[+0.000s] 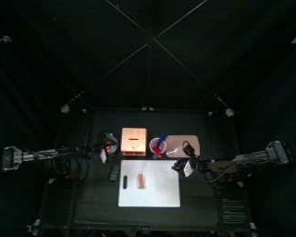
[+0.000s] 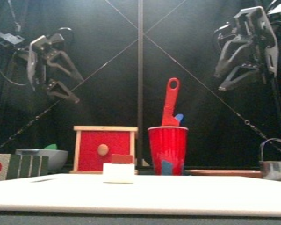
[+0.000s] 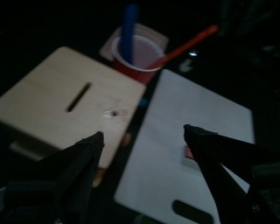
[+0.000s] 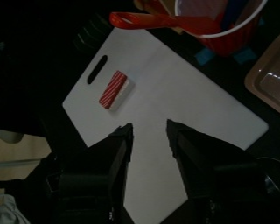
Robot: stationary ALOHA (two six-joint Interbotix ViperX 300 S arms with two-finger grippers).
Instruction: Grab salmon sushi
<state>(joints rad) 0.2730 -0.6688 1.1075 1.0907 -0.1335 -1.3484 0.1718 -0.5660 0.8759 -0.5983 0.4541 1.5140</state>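
The salmon sushi is next for my right gripper, which will grab it by its long sides and lift it off the white cutting board (image 1: 161, 193) (image 4: 184, 96).
The salmon sushi (image 4: 112, 88) is a small orange-pink striped piece lying flat on the white cutting board (image 4: 184, 96), near the board's dark handle slot. From above, the salmon sushi (image 1: 134, 180) lies on the board's left half. My right gripper (image 4: 149, 125) hangs open in the air above the board's other end, well away from the sushi, with nothing between its fingers. My left gripper (image 3: 143, 133) is also open and empty, held high over the seam between the wooden box and the board. The front view shows both grippers raised above the table.
Behind the board stand a wooden box (image 1: 134, 141) with a slot in its top, a red cup (image 2: 168, 149) holding a red spatula and a blue tool, and a flat pinkish-brown tray (image 1: 187, 143). A metal pot (image 2: 276, 163) sits at the far right.
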